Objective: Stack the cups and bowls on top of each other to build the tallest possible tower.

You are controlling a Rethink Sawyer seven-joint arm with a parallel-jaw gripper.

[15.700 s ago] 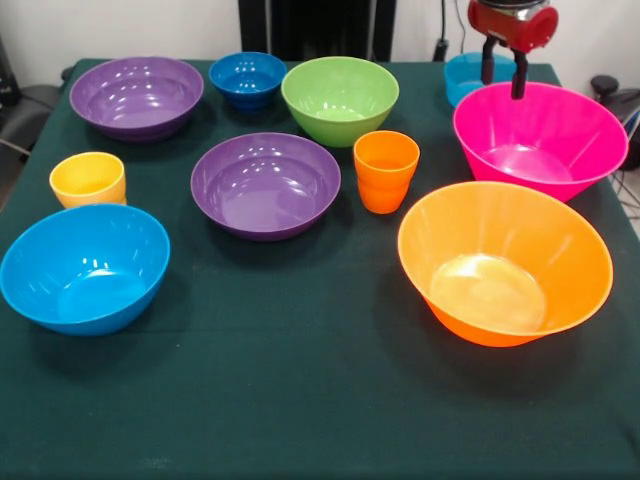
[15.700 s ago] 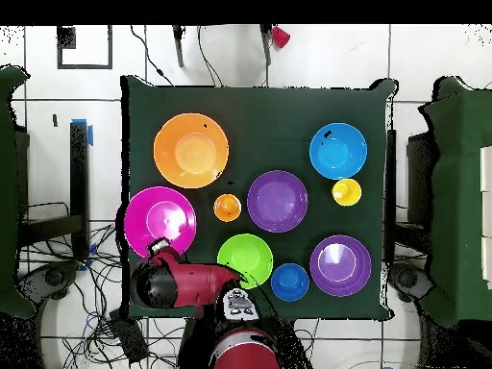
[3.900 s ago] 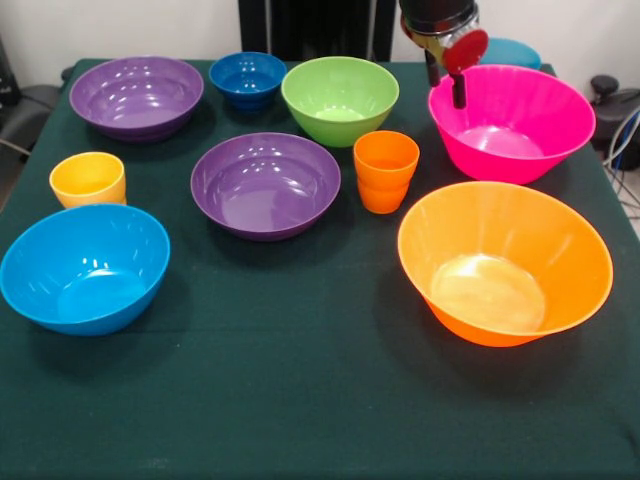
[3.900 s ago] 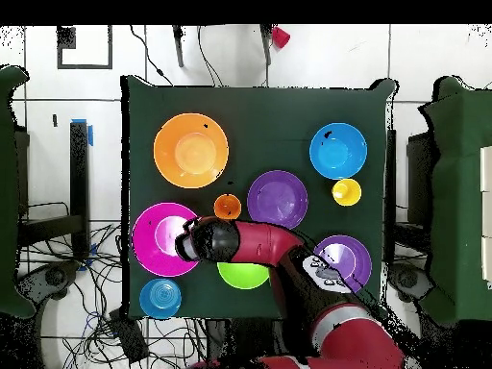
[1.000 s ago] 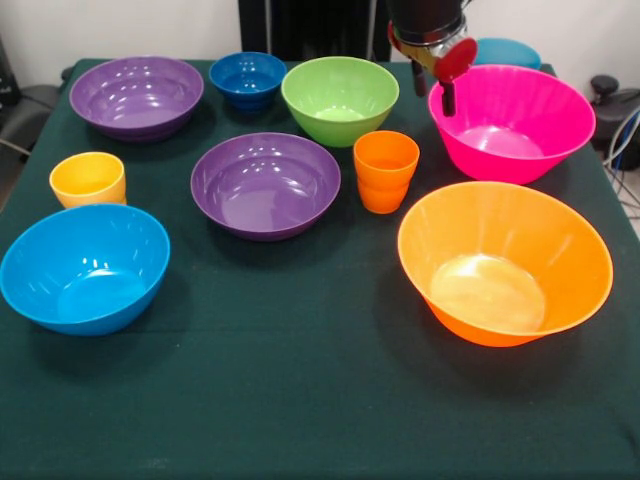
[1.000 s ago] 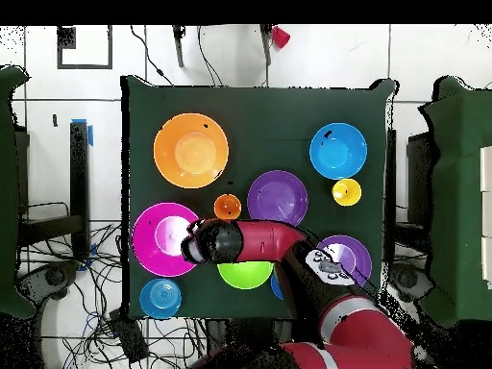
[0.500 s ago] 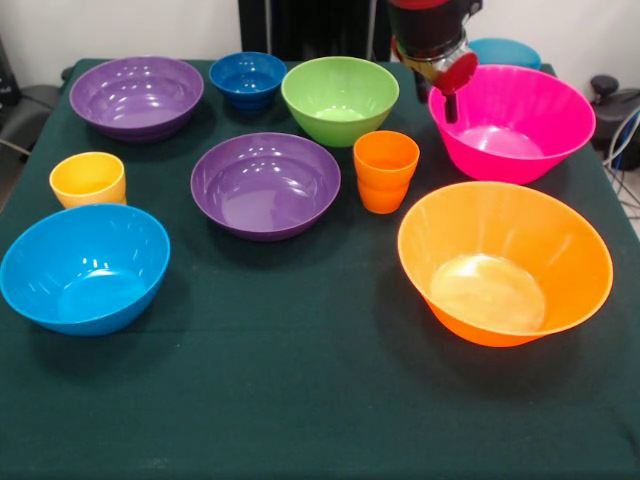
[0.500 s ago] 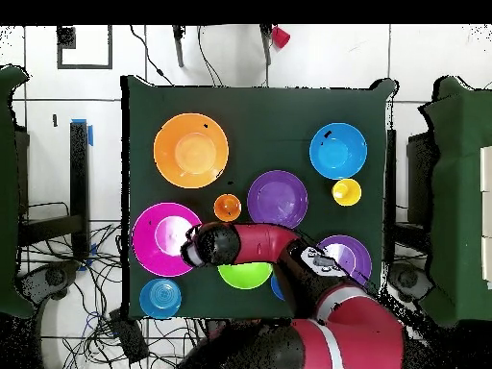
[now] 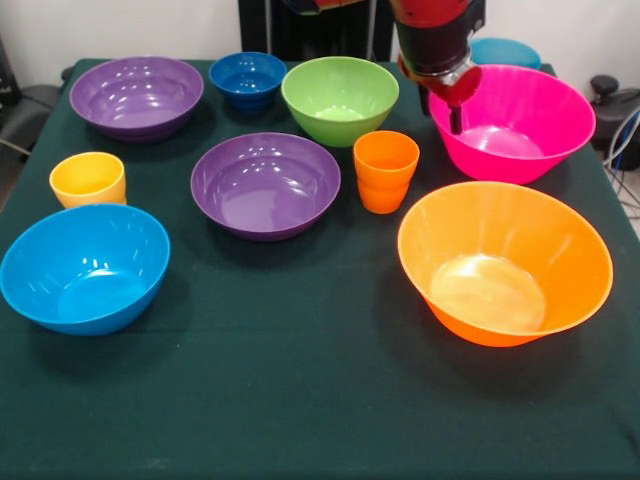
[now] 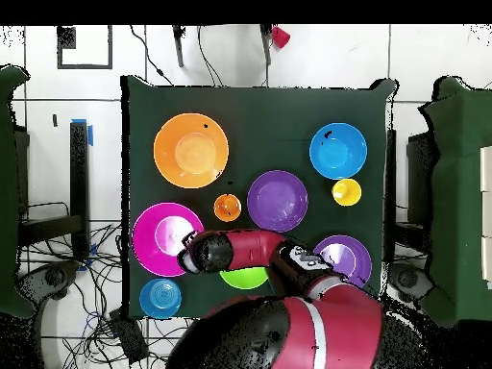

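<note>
Next, my gripper grips the large pink bowl by its upper rim point(image 9: 437, 118), leaving its base free to settle inside the orange bowl point(image 9: 505, 265).
My gripper point(image 9: 441, 108) hangs open astride the left rim of the large pink bowl point(image 9: 520, 130), one finger point(image 9: 457, 118) inside it and the other outside. The teal bowl point(image 9: 505, 52) peeks out behind the pink one. The large orange bowl point(image 9: 505, 265) stands at the front right. An orange cup point(image 9: 385, 170) is between the large orange bowl and a purple bowl point(image 9: 265, 185). A second purple bowl point(image 9: 136, 95), the dark blue bowl point(image 9: 247, 78), the yellow cup point(image 9: 88, 178) and the light blue bowl point(image 9: 85, 265) stand to the left. Nothing is stacked.
From overhead the red arm point(image 10: 245, 248) covers most of the green bowl point(image 10: 245, 279) and hides the dark blue one. The teal bowl point(image 10: 160, 298) sits at the corner of the dark green table point(image 10: 259, 106). Chairs flank the table.
The gripper has sunk slightly and shifted a little right at the pink bowl's rim. The arm's body has swung further over the table's edge. No bowl or cup moved except the pink bowl, which earlier shifted left and back, and the teal one, which shifted back and right.
</note>
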